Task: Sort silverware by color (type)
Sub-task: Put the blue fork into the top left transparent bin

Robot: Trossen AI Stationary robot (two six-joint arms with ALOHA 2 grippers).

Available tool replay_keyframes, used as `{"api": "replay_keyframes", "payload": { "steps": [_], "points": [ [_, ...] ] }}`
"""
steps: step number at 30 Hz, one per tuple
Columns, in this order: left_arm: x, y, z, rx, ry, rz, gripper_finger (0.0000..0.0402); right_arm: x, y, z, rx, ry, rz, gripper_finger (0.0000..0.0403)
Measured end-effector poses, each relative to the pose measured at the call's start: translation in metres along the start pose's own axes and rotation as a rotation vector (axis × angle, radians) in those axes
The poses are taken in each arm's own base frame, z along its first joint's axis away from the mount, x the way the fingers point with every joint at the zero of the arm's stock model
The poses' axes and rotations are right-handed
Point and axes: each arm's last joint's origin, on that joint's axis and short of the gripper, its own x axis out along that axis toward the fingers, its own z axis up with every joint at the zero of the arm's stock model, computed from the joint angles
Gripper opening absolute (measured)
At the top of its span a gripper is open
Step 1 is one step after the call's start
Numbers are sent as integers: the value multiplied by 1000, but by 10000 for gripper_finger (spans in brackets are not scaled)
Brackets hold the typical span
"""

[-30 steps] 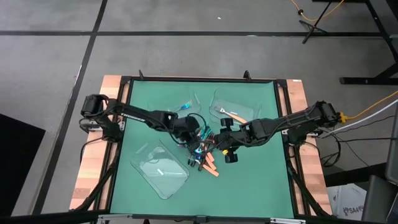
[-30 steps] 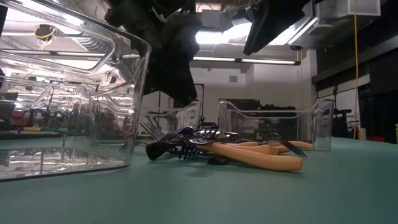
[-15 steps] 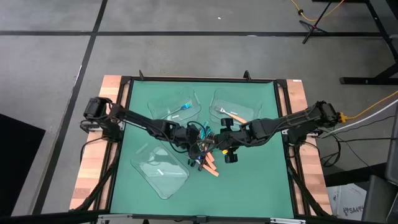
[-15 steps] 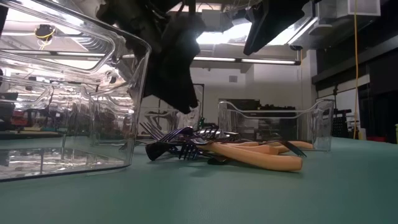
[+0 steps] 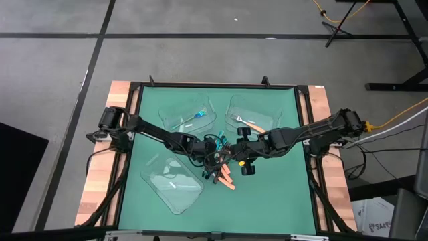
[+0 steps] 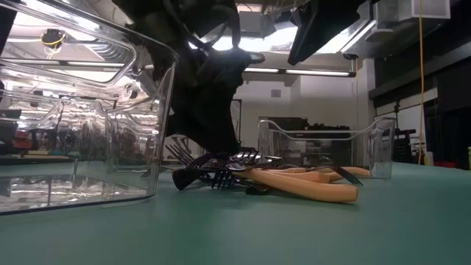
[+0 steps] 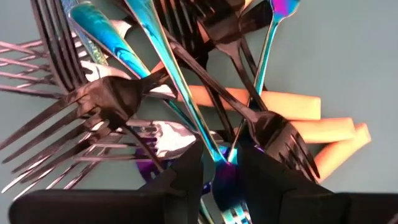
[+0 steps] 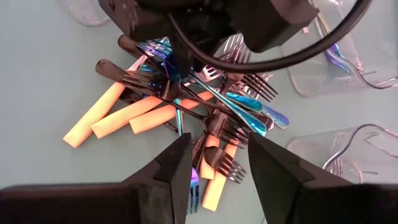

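Note:
I should grab the iridescent fork by its handle (image 7: 236, 147) with my left gripper, then sort it into the clear tray with the blue piece.
The silverware (image 5: 221, 167) lies in a tangled pile at mid-table: dark forks (image 7: 99, 99), iridescent blue-purple pieces (image 7: 106, 31) and orange-handled ones (image 6: 309, 184). My left gripper (image 7: 221, 168) is open and low over the pile, slanting down, with one finger on each side of an iridescent handle (image 7: 208, 146). In the low view, my left gripper (image 6: 219, 140) reaches down to the top of the heap. My right gripper (image 8: 217, 146) hangs open above the pile's right side with nothing between its fingers. My left gripper has its fingertips (image 7: 189, 165) down among the topmost pieces, on either side of the iridescent handle. I cannot tell whether they touch it or the forks beside it.
Three clear trays stand around the pile. The far-left tray (image 5: 190, 115) holds a blue piece, and the far-right tray (image 5: 251, 119) holds an orange-handled one. The third tray (image 5: 172, 182) is near-left. Bare green mat (image 5: 274, 194) lies to the near right.
My left gripper has sunk toward the pile and shifted a little toward the table's right and near edges. It stays open, and its fingertips are now at the top of the heap. The silverware has not moved.

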Motion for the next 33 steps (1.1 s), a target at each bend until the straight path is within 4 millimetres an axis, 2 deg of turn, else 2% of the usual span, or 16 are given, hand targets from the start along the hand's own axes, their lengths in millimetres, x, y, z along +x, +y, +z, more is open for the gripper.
{"api": "replay_keyframes", "payload": {
  "steps": [8,22,33],
  "points": [
    [10,3,-4,2,15,17,92,0,0,0,0,0,0,145],
    [10,3,-3,2,6,29,89,0,0,0,-1,1,0,145],
    [10,3,-3,2,4,33,25,0,0,0,-1,3,-2,145]
  ]
}}
